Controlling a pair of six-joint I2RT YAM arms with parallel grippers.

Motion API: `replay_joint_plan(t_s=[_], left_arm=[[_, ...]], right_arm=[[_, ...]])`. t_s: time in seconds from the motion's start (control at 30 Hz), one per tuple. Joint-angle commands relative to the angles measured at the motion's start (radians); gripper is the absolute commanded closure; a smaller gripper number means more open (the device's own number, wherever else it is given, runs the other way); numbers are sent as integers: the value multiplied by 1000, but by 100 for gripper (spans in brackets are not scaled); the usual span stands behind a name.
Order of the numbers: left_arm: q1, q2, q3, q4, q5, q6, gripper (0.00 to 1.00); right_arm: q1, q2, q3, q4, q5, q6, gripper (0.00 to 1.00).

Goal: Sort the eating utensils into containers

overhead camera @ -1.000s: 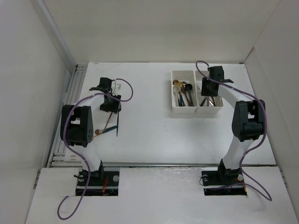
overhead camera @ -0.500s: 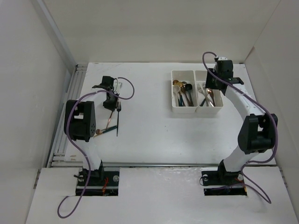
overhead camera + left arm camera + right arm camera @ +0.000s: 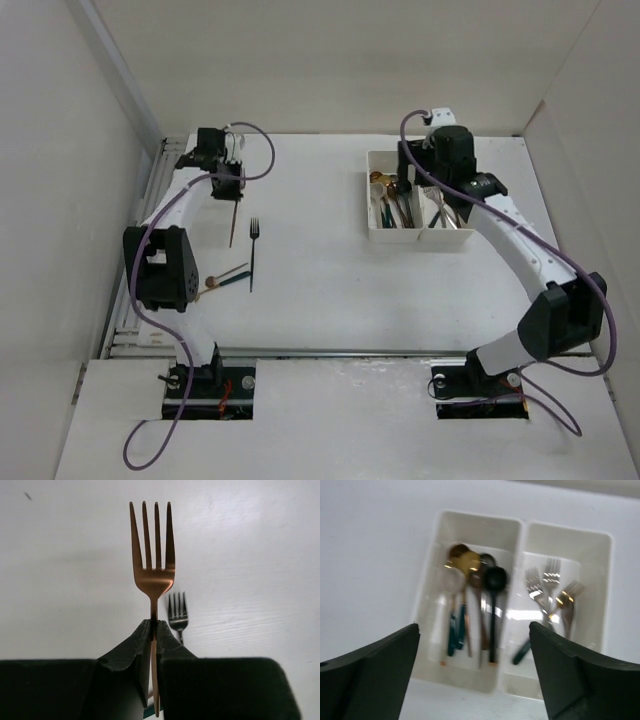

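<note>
The copper fork should be gripped next by its handle with my right gripper, so the fork's teeth stay free to go into the fork bin.
A copper fork point(image 3: 152, 555) stands tines-up in my left gripper point(image 3: 154, 625), which is shut on its handle. From above, that fork point(image 3: 234, 222) hangs below the left gripper point(image 3: 228, 188), off the table at the far left. A black fork point(image 3: 253, 255) and a green-handled spoon point(image 3: 226, 278) lie on the table below it. My right gripper point(image 3: 474, 627) hovers open and empty above the two white containers point(image 3: 392, 153). The left bin point(image 3: 475, 517) holds several spoons point(image 3: 470, 595), and the right bin point(image 3: 570, 529) holds several forks point(image 3: 552, 592).
White walls enclose the table on the left, back and right. A metal rail point(image 3: 140, 300) runs along the table's left edge, beside the left arm. The black fork point(image 3: 177, 612) shows on the table behind the held fork.
My left gripper shut on the copper fork, lifted it off the table and moved toward the back. My right gripper rose out of the right bin, shifted left and opened wide.
</note>
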Motion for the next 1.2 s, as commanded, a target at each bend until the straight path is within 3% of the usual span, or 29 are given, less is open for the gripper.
replay_joint_plan(t_s=[0.0, 0.2, 0.4, 0.53, 0.7, 0.8, 0.83, 0.87, 0.93, 0.97, 1.07, 1.1, 1.13, 1.17], left_arm=[[-2, -173, 119, 4, 62, -76, 100], [-22, -346, 61, 151, 163, -259, 100], [-43, -385, 70, 158, 230, -374, 100], [-63, -385, 61, 158, 240, -402, 100], [-63, -403, 61, 158, 261, -420, 100], [-63, -403, 61, 158, 293, -429, 100], [-63, -403, 52, 158, 303, -429, 100], [-63, -403, 51, 158, 303, -429, 100], [-63, -403, 41, 158, 303, -429, 100], [-63, -403, 32, 158, 303, -429, 100], [-63, -412, 7, 167, 303, -402, 99], [-63, -412, 7, 167, 303, -393, 85], [-63, -412, -2, 167, 303, -392, 63], [-63, -412, -2, 167, 294, -376, 27]], right_arm=[[144, -96, -6, 203, -27, -15, 0], [407, -6, 70, 353, -217, 78, 0], [492, 231, 248, 479, -456, 258, 2], [534, 346, 373, 494, -469, 292, 5], [534, 432, 414, 505, -408, 359, 10], [534, 475, 437, 529, -407, 359, 21], [534, 485, 446, 529, -398, 370, 30], [534, 495, 447, 529, -398, 385, 52], [534, 505, 459, 541, -385, 407, 77], [534, 506, 459, 551, -384, 426, 99], [524, 480, 431, 577, -340, 427, 100], [524, 470, 415, 577, -316, 427, 100], [515, 460, 392, 577, -302, 427, 100], [500, 434, 376, 577, -289, 427, 100]])
